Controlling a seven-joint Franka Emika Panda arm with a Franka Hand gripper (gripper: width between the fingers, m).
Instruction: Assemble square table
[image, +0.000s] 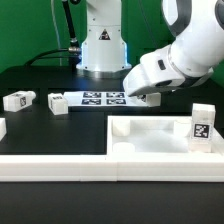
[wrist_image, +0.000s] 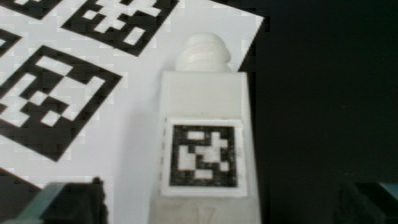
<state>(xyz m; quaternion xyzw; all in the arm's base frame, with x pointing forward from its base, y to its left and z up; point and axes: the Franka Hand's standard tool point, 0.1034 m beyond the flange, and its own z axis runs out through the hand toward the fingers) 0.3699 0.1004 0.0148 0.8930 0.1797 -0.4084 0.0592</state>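
In the wrist view my fingers reach down on either side of the tagged leg, so my gripper closes on the leg next.
The white square tabletop (image: 140, 127) lies at the front of the exterior view, rim up. One tagged white leg (image: 202, 126) stands upright at its right side. My gripper (image: 150, 96) hangs low over the black table at the right end of the marker board (image: 100, 98). In the wrist view another white leg (wrist_image: 199, 125) with a tag and a rounded screw tip lies on the right edge of the marker board (wrist_image: 80, 70). My gripper (wrist_image: 214, 208) is open, with one dark finger (wrist_image: 63, 205) on each side of the leg and a gap to it.
Two more white legs (image: 20, 100) (image: 58, 104) lie at the exterior view's left, and a further white part (image: 2, 127) shows at the left edge. A long white bar (image: 60, 165) runs along the front. The robot base (image: 100, 50) stands behind the marker board.
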